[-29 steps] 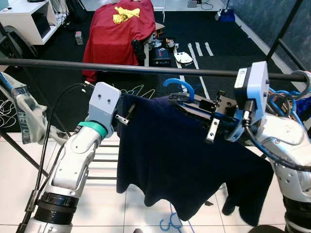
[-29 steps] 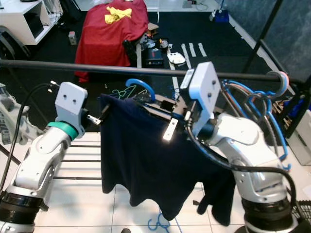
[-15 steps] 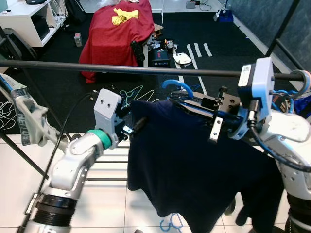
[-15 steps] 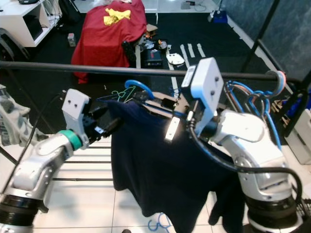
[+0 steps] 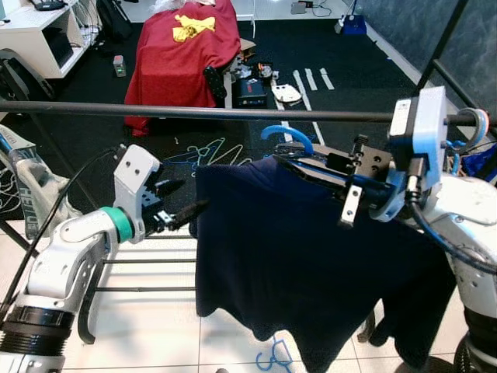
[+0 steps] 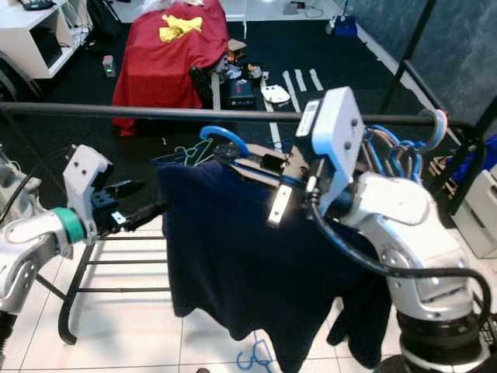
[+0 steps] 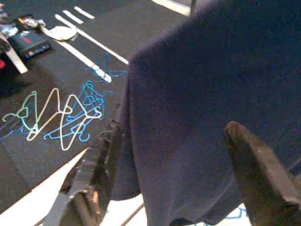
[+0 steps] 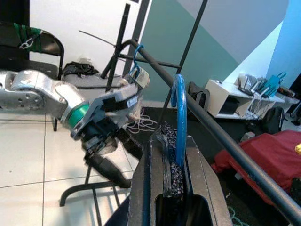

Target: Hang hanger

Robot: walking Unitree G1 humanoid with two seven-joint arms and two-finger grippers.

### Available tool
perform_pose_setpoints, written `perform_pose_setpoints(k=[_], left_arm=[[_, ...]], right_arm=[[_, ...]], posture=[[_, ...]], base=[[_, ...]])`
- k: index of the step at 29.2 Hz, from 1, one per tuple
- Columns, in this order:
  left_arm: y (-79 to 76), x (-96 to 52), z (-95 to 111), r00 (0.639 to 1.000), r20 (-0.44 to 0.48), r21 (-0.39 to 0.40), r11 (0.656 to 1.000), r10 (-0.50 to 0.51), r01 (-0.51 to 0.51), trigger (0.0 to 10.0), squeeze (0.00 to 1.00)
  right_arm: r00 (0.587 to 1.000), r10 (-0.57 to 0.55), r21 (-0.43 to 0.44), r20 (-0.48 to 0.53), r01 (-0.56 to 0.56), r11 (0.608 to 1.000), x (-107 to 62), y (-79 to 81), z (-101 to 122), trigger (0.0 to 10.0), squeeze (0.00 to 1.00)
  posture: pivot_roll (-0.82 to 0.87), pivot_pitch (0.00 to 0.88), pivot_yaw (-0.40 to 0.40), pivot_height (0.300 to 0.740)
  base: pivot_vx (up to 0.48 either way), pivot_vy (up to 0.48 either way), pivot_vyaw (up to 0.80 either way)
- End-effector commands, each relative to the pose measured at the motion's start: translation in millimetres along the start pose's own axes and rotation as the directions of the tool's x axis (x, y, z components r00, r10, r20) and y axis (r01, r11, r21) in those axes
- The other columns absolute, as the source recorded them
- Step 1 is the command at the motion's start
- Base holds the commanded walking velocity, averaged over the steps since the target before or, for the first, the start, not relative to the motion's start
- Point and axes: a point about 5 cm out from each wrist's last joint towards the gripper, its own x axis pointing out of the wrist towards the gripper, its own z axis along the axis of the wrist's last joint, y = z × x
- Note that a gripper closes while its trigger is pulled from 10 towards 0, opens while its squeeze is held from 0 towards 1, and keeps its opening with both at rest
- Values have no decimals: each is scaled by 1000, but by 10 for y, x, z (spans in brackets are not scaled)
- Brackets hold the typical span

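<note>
The navy shirt's body (image 5: 272, 256) hangs wide and loose from the hanger, so the robot's left gripper should next pinch the shirt by its free shoulder edge (image 5: 203, 183).
A navy shirt (image 5: 295, 256) hangs on a blue hanger whose hook (image 5: 286, 137) rises just below the black rail (image 5: 194, 113). My right gripper (image 8: 171, 141) is shut on the blue hanger's neck, holding hanger and shirt up near the rail. In the right wrist view the blue hook (image 8: 179, 117) stands close beside the rail (image 8: 211, 129). My left gripper (image 5: 182, 200) is open just left of the shirt's left edge, apart from it. The left wrist view looks past its spread fingers (image 7: 101, 160) at the shirt's shoulder (image 7: 197, 94).
More blue hangers (image 6: 388, 155) hang at the rail's right end. A grey garment (image 5: 35, 186) hangs at the left. Low rack bars (image 5: 147, 264) cross under my left arm. Loose hangers (image 5: 210, 151) lie on the dark floor, and a red cloth (image 5: 186, 47) lies farther back.
My left gripper has let go of the shirt's left shoulder and drawn back to the left. The right gripper still holds the hanger by the rail.
</note>
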Motion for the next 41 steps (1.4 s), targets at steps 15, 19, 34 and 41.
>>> perform_pose_setpoints(k=[15,19,34,41], left_arm=[[-61,314,-78,1000,10,-97,995,11,-10,4902,0],[-64,302,-40,999,33,-120,993,-7,11,0,0],[45,226,-35,996,43,-81,994,75,-71,0,0],[221,-23,44,965,46,70,963,257,-260,0,0]], right_arm=[[993,66,-32,102,-63,998,32,75,240,10000,0],[994,55,-30,98,-52,998,24,68,228,10000,0],[999,21,-45,39,-19,999,11,38,135,10000,0],[956,-193,-67,-221,182,981,-136,-146,-364,10000,0]], posture=[[-73,13,144,740],[-70,15,146,740],[-66,20,151,740],[-48,37,147,740]], base=[[0,0,0],[0,0,0],[0,0,0],[0,0,0]])
